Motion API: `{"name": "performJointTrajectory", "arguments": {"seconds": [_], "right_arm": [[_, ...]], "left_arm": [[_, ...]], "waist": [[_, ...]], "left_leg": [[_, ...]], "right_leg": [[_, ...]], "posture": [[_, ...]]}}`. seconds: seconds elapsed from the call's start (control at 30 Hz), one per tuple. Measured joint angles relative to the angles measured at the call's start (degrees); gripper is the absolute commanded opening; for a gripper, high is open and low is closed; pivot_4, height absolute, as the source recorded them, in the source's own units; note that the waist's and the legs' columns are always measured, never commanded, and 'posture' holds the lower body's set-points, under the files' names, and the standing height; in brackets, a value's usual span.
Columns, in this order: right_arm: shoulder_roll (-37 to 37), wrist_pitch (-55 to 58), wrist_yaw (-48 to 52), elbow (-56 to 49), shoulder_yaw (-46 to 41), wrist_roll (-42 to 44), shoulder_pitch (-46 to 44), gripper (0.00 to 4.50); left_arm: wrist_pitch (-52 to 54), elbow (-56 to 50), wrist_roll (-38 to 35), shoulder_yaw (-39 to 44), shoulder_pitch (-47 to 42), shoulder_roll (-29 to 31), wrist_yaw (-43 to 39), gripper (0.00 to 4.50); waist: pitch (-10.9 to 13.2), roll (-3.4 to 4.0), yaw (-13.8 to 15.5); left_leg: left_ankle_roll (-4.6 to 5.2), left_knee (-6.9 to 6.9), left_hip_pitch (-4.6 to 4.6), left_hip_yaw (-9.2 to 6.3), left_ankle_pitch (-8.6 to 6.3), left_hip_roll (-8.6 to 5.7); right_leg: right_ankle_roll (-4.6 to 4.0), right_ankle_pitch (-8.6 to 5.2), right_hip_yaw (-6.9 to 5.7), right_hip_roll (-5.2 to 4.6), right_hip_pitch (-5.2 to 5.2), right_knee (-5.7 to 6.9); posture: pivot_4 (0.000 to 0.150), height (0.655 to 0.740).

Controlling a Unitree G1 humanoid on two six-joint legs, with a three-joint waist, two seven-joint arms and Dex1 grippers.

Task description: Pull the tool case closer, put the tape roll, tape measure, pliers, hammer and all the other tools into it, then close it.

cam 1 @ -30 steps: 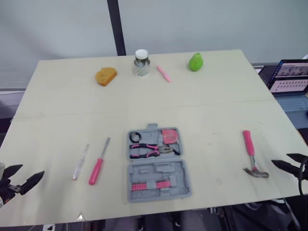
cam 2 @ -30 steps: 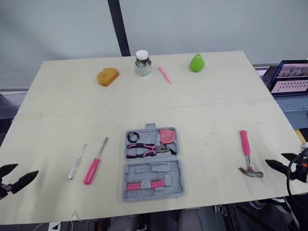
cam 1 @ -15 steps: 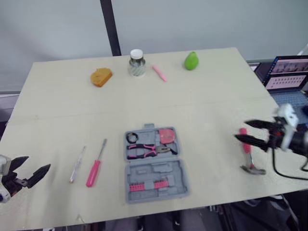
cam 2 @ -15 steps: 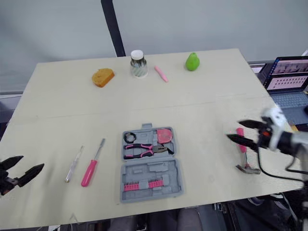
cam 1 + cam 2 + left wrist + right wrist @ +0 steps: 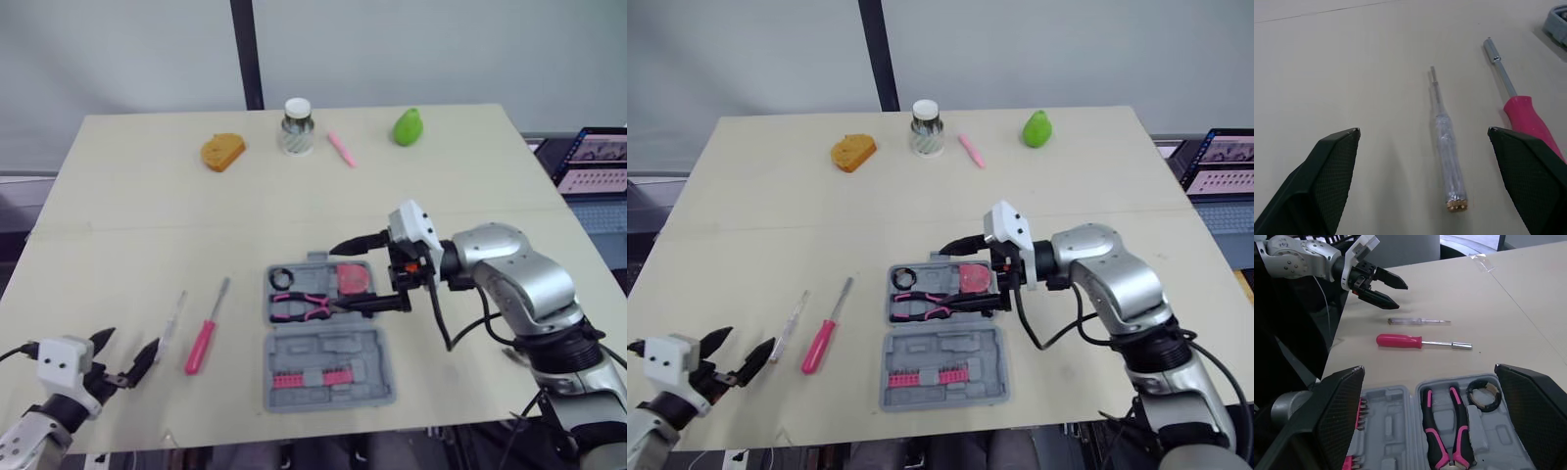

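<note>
The left gripper grips the small clear-handled screwdriver by its clear handle [image 5: 166, 338] [image 5: 1448, 156] next, to pack it into the tool case.
The grey tool case [image 5: 364, 345] lies open at the table's middle front. It holds a black tape roll [image 5: 281, 277], pink-handled pliers [image 5: 299, 305], a pink tape measure [image 5: 353, 279] and a row of pink bits [image 5: 313, 377]. My right gripper [image 5: 336, 279] hovers open over the case's far half, one finger on each side of the pliers. Left of the case lie a pink screwdriver [image 5: 203, 338] and a clear-handled screwdriver [image 5: 171, 318]. My left gripper [image 5: 129, 343] is open just short of the clear screwdriver [image 5: 1447, 161], which lies between its fingers [image 5: 1327, 166] without touching them.
Along the far edge stand an orange-brown slice of bread [image 5: 222, 151], a small jar [image 5: 296, 125], a pink marker [image 5: 340, 149] and a green pear [image 5: 407, 126]. A laptop [image 5: 596, 162] sits off the table's right side. My right arm crosses the table's right half.
My right arm has swung from the hammer at the right edge to over the open case. My left gripper has edged toward the screwdrivers. The camera has shifted.
</note>
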Motion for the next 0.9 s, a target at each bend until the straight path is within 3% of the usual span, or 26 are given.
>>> {"name": "performJointTrajectory", "arguments": {"seconds": [0.37, 0.47, 0.53, 0.9], "right_arm": [[1.66, -1.61, 0.13, 2.59, 0.22, -2.27, -1.79, 4.50], [1.67, -1.45, 0.11, 2.59, 0.22, -2.31, -2.09, 4.50], [1.80, -1.39, 0.07, 2.59, 0.20, -2.30, -2.32, 4.50], [2.55, -0.03, -0.07, 2.58, 0.18, -2.29, -2.39, 4.50]], "left_arm": [[-0.35, 2.58, 0.24, -3.99, -2.86, 0.35, 0.89, 4.48], [-0.48, 2.62, 0.21, -4.01, -2.94, 0.33, 1.44, 3.66], [-0.50, 2.63, 0.20, -4.01, -3.06, 0.33, 1.84, 2.70], [-0.47, 4.32, 1.05, -5.37, -3.47, 0.19, 4.52, 2.70]], "waist": [[-0.01, -0.02, -0.20], [-0.01, -0.02, -0.14], [-0.01, -0.02, -0.14], [-0.01, -0.02, -0.14]], "left_leg": [[-0.01, 0.01, 0.09, 0.24, 0.11, 0.10], [-0.01, 0.01, 0.10, 0.24, 0.12, 0.10], [-0.02, 0.01, 0.10, 0.24, 0.12, 0.10], [-0.02, 0.01, 0.10, 0.24, 0.12, 0.10]], "right_leg": [[0.00, 0.00, 0.00, 0.05, -0.04, 0.11], [0.00, 0.00, 0.01, 0.04, -0.04, 0.12], [0.00, 0.00, 0.01, 0.03, -0.04, 0.12], [0.00, 0.00, 0.01, 0.03, -0.05, 0.13]], "posture": [[0.150, 0.7400], [0.150, 0.7400], [0.150, 0.7400], [0.150, 0.7400]]}}
